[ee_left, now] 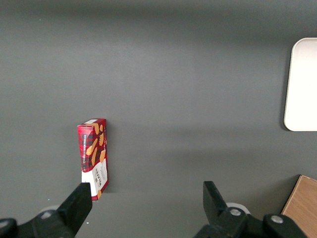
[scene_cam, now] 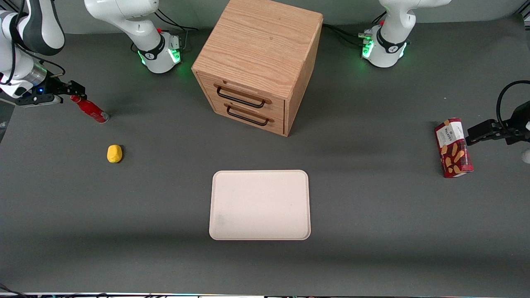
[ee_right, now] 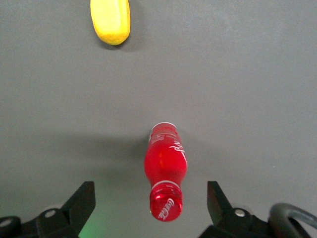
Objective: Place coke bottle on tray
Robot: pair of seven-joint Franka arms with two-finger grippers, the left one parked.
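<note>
My right gripper is to grab the coke bottle by its red cap (scene_cam: 75, 98) next, so it can put the bottle on the tray (scene_cam: 259, 205).
The coke bottle (scene_cam: 89, 110) is small, slim and all red, and stands on the grey table toward the working arm's end. In the right wrist view I look down on its red cap and body (ee_right: 165, 166). My right gripper (scene_cam: 75, 92) hovers just above the cap. It is open (ee_right: 150, 191), with one black finger on each side of the cap and neither touching it. The pale cream-pink tray (scene_cam: 259, 205) lies flat with nothing on it, mid-table and nearer the front camera than the cabinet. Its edge also shows in the left wrist view (ee_left: 303, 84).
A small yellow lump (scene_cam: 114, 153) lies near the bottle, nearer the front camera, and shows in the right wrist view (ee_right: 110, 20). A wooden two-drawer cabinet (scene_cam: 258, 62) stands mid-table. A red biscuit box (scene_cam: 453, 147) lies toward the parked arm's end.
</note>
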